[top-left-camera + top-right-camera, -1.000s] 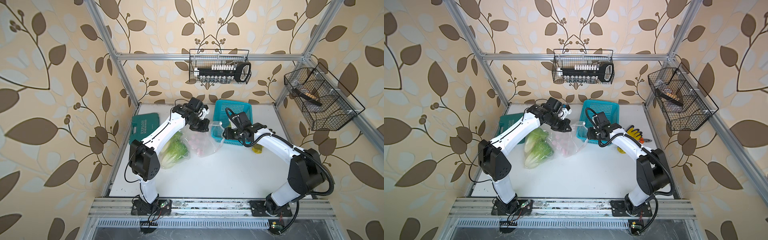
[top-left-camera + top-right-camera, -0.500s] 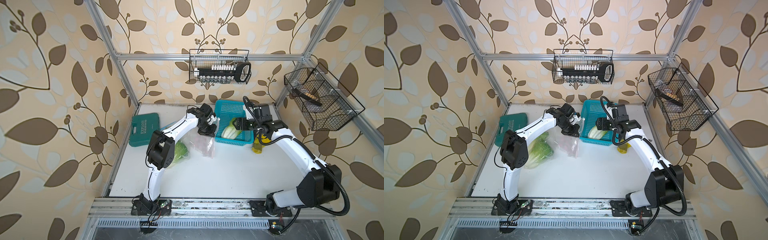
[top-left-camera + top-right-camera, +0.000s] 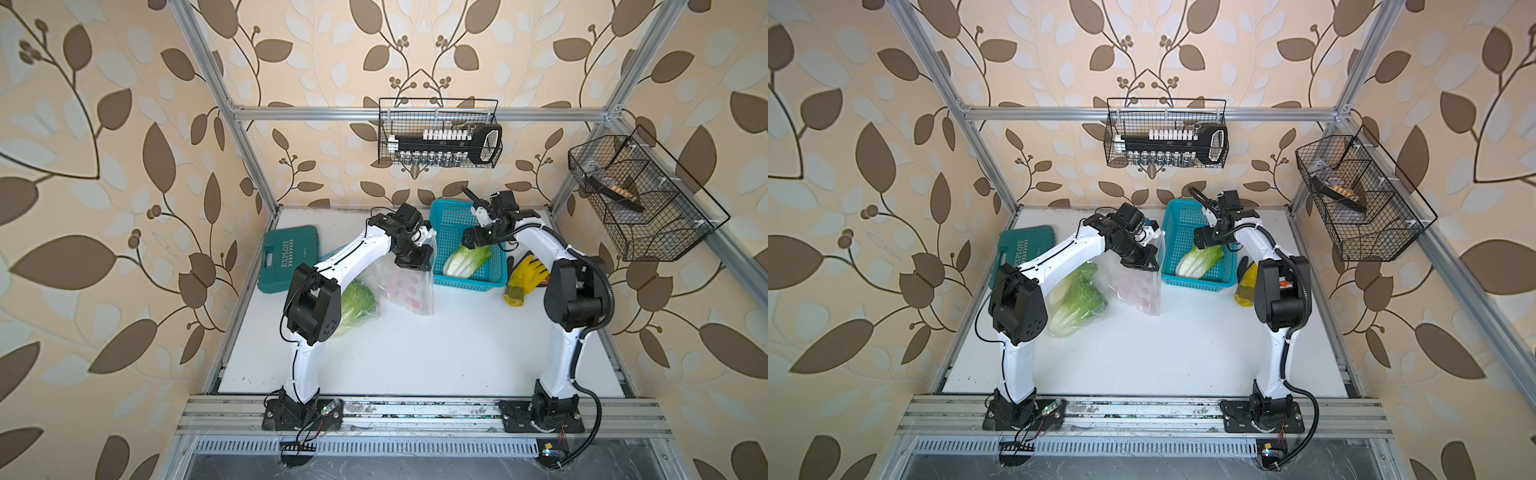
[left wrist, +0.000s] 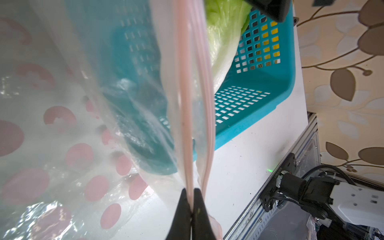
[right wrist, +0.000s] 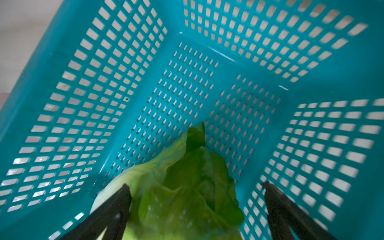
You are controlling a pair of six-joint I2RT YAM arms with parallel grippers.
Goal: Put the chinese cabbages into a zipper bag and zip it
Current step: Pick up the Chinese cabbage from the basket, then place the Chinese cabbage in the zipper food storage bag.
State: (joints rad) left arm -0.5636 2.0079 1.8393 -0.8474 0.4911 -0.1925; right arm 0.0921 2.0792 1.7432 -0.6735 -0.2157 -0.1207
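Note:
Next, the right gripper grabs the chinese cabbage by its leafy green end, so the white end stays free to enter the zipper bag first.
My left gripper [image 3: 417, 261] [image 3: 1143, 262] [image 4: 192, 194] is shut on the pink zip strip of a clear zipper bag [image 3: 409, 291] [image 3: 1140, 291] [image 4: 62, 124] with pink dots. It holds the bag's rim up beside the blue basket [image 3: 469, 286] [image 3: 1196, 284] [image 5: 62, 83]. One chinese cabbage [image 3: 465, 262] [image 3: 1198, 262] [image 5: 182, 187] lies in the basket. My right gripper [image 3: 478, 242] [image 3: 1205, 242] [image 5: 195, 187] stands open over its leafy end, one finger against it, the other apart. Two more cabbages [image 3: 355, 301] [image 3: 1075, 299] lie on the table under my left arm.
A green tool case [image 3: 291, 257] [image 3: 1021, 249] lies at the back left. A yellow glove [image 3: 525, 274] [image 3: 1246, 286] lies right of the basket. Two wire baskets [image 3: 440, 137] [image 3: 640, 195] hang on the back and right walls.
My right gripper has gone from the bag's mouth to the basket and opened wide over the cabbage there. My left gripper kept its hold and shifted the bag toward the basket.

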